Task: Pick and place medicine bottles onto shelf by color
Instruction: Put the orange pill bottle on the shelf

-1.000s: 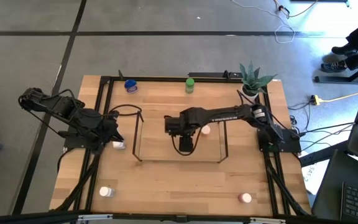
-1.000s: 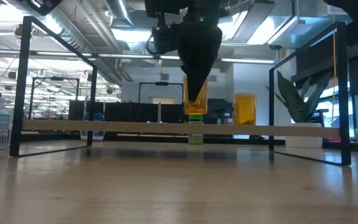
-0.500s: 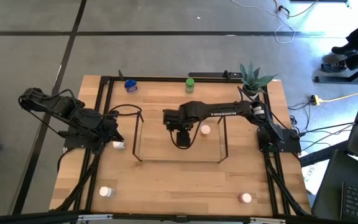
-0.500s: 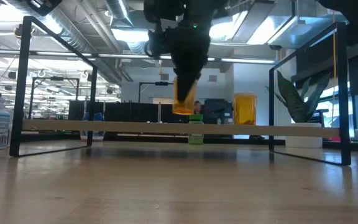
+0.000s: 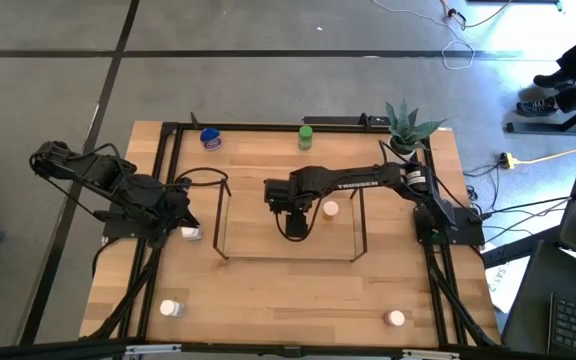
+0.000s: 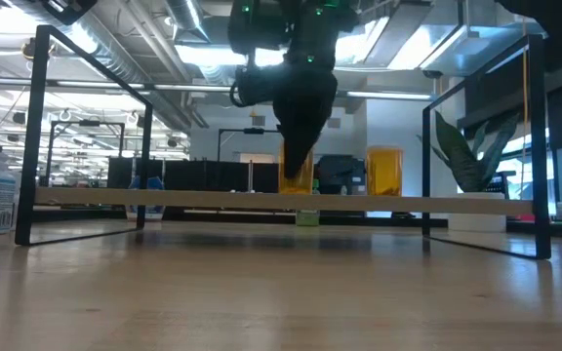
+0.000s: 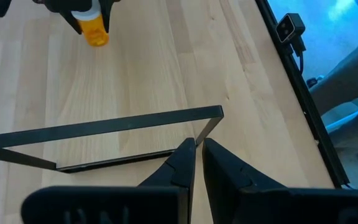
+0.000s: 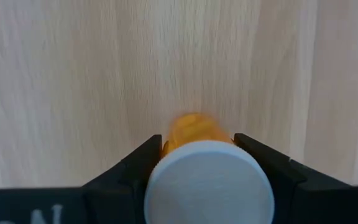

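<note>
The base of the held orange bottle is down at the shelf board between the wire ends, so the robot's right gripper should open.
My right gripper (image 5: 293,224) stands over the middle of the wire-framed shelf (image 5: 223,215), shut on an orange bottle (image 6: 296,178) with a white cap (image 8: 209,182). A second orange bottle (image 6: 383,172), white-capped in the high view (image 5: 331,209), stands on the shelf board just to its right. My left gripper (image 7: 199,153) is shut and empty at the shelf's left end, next to a white-capped bottle (image 5: 190,233) on the table. The held bottle also shows in the left wrist view (image 7: 92,29). My right gripper pinches the orange bottle between its two fingers (image 8: 143,163), at the sides of the white cap (image 8: 166,169). The fingers come from above, pointing down. The bottle stands upright below them, its base (image 6: 296,191) down at the shelf board; whether it touches, I cannot tell.
A blue-capped bottle (image 5: 209,138) and a green-capped bottle (image 5: 306,136) stand at the table's far edge. A white-capped bottle (image 5: 171,308) and a pink-capped one (image 5: 395,318) stand near the front edge. A potted plant (image 5: 408,128) is at the far right corner.
My right gripper has carried the orange bottle a little toward the table's far edge over the shelf, then gone down. The bottle, which hung clear above the shelf board, now has its base at the board, next to the other orange bottle.
</note>
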`<state>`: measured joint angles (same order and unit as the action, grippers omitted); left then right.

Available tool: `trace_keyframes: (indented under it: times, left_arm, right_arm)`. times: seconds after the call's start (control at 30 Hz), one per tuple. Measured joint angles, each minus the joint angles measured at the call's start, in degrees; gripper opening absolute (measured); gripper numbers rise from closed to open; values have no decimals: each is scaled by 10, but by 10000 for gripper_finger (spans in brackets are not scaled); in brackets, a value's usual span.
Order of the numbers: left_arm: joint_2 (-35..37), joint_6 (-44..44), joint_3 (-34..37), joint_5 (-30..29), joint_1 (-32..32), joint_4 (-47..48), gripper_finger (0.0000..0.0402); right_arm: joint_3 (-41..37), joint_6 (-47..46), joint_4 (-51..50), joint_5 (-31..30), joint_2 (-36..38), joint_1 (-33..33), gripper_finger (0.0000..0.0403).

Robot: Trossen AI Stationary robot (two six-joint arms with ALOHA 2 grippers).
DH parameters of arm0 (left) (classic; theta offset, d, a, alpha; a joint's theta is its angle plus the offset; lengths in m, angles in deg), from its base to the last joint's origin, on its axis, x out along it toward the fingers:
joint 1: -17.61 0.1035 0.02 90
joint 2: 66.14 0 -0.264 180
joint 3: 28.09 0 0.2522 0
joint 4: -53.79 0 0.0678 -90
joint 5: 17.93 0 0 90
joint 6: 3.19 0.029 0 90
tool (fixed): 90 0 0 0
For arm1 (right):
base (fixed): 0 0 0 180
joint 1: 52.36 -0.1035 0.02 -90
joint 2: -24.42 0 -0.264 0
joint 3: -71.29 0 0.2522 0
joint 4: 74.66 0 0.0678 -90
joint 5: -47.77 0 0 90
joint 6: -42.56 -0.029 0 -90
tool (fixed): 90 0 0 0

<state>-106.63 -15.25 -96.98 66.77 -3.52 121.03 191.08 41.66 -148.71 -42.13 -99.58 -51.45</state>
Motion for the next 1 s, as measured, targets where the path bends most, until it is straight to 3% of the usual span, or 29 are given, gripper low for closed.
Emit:
trace_keyframes:
  times: [0.63, 1.0]
  left_arm:
    - [0, 0, 0, 0, 0, -1, 25]
    - [0, 0, 0, 0, 0, -1, 25]
  right_arm:
    - [-3, 27, 23, -4, 0, 1, 196]
    - [-3, 27, 23, -5, 0, 1, 241]
